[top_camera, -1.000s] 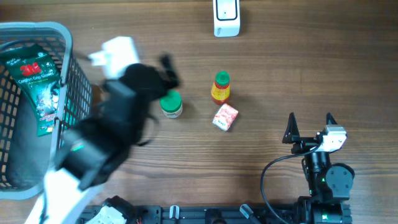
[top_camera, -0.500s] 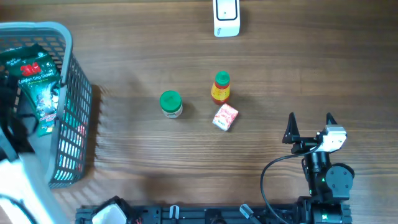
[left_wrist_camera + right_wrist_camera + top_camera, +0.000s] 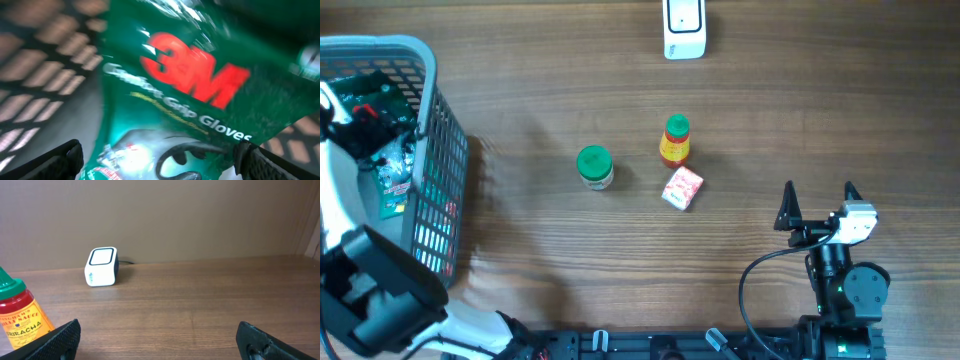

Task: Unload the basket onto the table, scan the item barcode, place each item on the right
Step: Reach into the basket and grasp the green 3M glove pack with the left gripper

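Observation:
My left gripper grabs the gloves package by its side edge [image 3: 380, 178] [image 3: 103, 124] next, to lift it out of the basket and lay it on the table.
A green 3M gloves package [image 3: 180, 85] lies in the grey basket [image 3: 430, 75] at the table's left edge. My left gripper [image 3: 160, 165] hangs open just above it, one black finger on each side of the package's lower half and nothing held. From overhead, the left gripper [image 3: 368, 125] is inside the basket over the package [image 3: 392, 190]. The white barcode scanner [image 3: 684, 28] stands at the far edge, also visible as the scanner [image 3: 102, 266] in the right wrist view. My right gripper [image 3: 818, 205] rests open at the front right, its jaws wide over bare wood [image 3: 160, 340].
Mid-table stand a green-lidded jar [image 3: 594, 167], a sriracha bottle [image 3: 674, 140] and a small pink and white carton [image 3: 682, 188]. The same bottle [image 3: 17, 317] is at the left edge of the right wrist view. The basket's mesh wall [image 3: 445, 200] rises beside the left arm.
My left arm has swung from over the jar at mid-table leftwards and down into the basket, onto the gloves package. The right arm has not moved.

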Available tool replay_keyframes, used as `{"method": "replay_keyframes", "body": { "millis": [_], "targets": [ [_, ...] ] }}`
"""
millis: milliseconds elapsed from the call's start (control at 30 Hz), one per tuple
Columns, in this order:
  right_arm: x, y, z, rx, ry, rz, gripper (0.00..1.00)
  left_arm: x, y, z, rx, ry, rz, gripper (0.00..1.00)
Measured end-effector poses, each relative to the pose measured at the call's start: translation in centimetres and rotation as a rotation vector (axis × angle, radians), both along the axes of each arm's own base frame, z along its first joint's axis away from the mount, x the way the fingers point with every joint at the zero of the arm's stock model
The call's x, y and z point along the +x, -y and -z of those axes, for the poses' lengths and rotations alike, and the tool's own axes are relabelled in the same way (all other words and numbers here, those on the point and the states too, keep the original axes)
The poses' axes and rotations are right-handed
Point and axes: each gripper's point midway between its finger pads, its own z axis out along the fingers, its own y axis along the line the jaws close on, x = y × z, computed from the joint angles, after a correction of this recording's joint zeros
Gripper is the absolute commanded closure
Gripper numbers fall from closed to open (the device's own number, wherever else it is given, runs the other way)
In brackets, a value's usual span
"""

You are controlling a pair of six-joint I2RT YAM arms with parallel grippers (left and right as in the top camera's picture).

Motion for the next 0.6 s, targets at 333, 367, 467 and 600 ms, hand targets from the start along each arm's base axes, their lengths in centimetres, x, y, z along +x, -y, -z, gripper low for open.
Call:
{"method": "replay_keyframes", "body": {
  "millis": [333,367,467,600],
  "targets": [
    [0.0,0.0,0.0,0.000,0.000,0.000,0.00,2.9,5.5,3.7,0.020,-0.105,0.306,0.00],
    [0.0,0.0,0.0,0.000,0.000,0.000,0.00,3.0,5.6,3.7,0.022,-0.106,0.313,0.00],
    [0.0,0.0,0.0,0.000,0.000,0.000,0.00,2.9,5.6,3.7,0.021,-0.109,0.311,0.00],
    [0.0,0.0,0.0,0.000,0.000,0.000,0.00,2.9,5.5,4.8,0.004,-0.130,0.288,0.00]
  ]
}}
